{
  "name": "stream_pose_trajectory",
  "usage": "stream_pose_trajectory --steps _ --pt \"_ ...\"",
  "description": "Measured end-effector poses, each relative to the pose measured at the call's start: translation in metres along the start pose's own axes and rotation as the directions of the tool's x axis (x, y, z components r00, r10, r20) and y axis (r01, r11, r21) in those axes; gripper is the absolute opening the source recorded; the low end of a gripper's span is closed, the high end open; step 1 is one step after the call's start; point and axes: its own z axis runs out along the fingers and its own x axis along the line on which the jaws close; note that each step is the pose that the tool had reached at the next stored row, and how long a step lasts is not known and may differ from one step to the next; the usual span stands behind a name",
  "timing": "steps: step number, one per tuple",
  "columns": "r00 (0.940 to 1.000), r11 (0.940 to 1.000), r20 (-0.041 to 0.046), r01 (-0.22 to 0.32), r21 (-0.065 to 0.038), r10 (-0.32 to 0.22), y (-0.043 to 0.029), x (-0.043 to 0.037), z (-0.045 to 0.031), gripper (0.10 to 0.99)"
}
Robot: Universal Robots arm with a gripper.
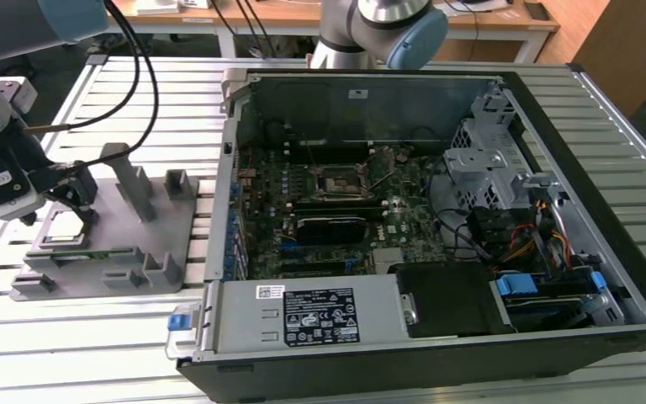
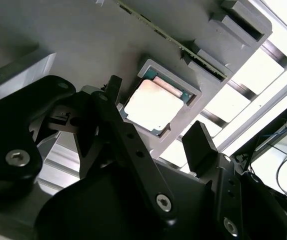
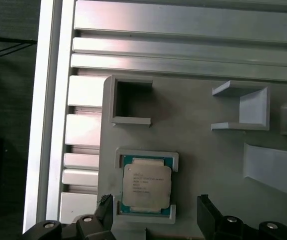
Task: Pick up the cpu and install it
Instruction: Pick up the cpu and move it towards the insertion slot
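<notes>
I should next grab the cpu by its open side edges with my gripper, since grey brackets wrap around two opposite ends of the cpu [image 3: 147, 183].
The cpu [image 3: 147, 183] is a flat square chip with a silver-grey top. It lies flat in a framed recess of the grey fixture plate [image 3: 203, 150]. In the exterior view the cpu [image 1: 63, 225] sits at the left on that fixture plate [image 1: 121, 261]. My gripper [image 1: 67, 205] hangs open just over it. In both wrist views my black fingers straddle the chip, one on each side, and hold nothing: gripper [image 3: 153, 201], gripper [image 2: 156, 107], cpu [image 2: 151, 104]. The motherboard socket [image 1: 340, 181] sits inside the open computer case [image 1: 548, 101] to the exterior view's right.
Upright grey blocks [image 1: 132, 181] stand on the fixture plate beside the chip, and a green memory stick [image 1: 76, 252] lies in a slot. A second arm's base [image 1: 390, 29] stands behind the case. Cables and a drive cage [image 1: 491, 160] crowd the case's right side.
</notes>
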Motion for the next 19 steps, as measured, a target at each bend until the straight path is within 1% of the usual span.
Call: stream_pose_trajectory --steps 6,10,19 --pt "1.0000 1.0000 0.0004 -0.001 0.000 0.001 0.0000 0.0004 0.0018 0.761" --pt "0.9999 0.9999 0.0005 -0.012 0.000 0.012 0.0001 0.0030 0.0031 0.761" --pt "0.9989 0.9989 0.0015 -0.048 0.000 0.048 0.0021 0.0054 0.0100 0.761"
